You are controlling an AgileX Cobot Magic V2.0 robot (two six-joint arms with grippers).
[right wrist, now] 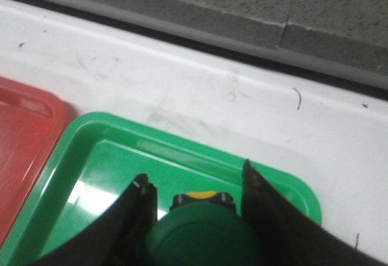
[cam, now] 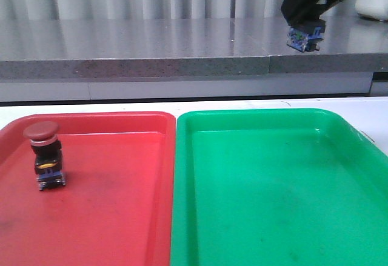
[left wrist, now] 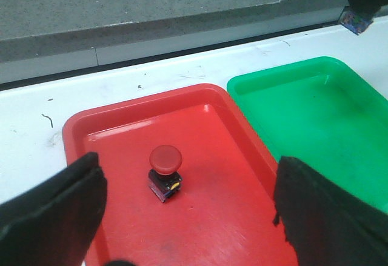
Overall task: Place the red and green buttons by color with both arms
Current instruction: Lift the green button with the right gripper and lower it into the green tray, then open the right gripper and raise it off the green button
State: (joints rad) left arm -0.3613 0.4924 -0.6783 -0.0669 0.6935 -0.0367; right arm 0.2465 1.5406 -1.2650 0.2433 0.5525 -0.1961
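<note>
I should keep the green button in my right gripper until it is lower, because its bluish base (cam: 305,37) is still high above the green tray (cam: 273,187).
The red button (cam: 43,152) stands upright in the left part of the red tray (cam: 115,211), also in the left wrist view (left wrist: 165,170). My left gripper (left wrist: 188,217) is open and empty above the red tray, nearer than the button; it is out of the front view. My right gripper (cam: 304,26) hangs high at the back right, shut on the green button (right wrist: 206,232); in the front view only the button's bluish base (cam: 303,37) shows below the fingers. It hovers over the green tray's (cam: 273,187) far right corner (right wrist: 285,184).
The two trays sit side by side on the white table (cam: 370,111), the red one left, the green one right. A grey ledge (cam: 151,54) runs along the back. A white object (cam: 373,2) stands at the far right on the ledge.
</note>
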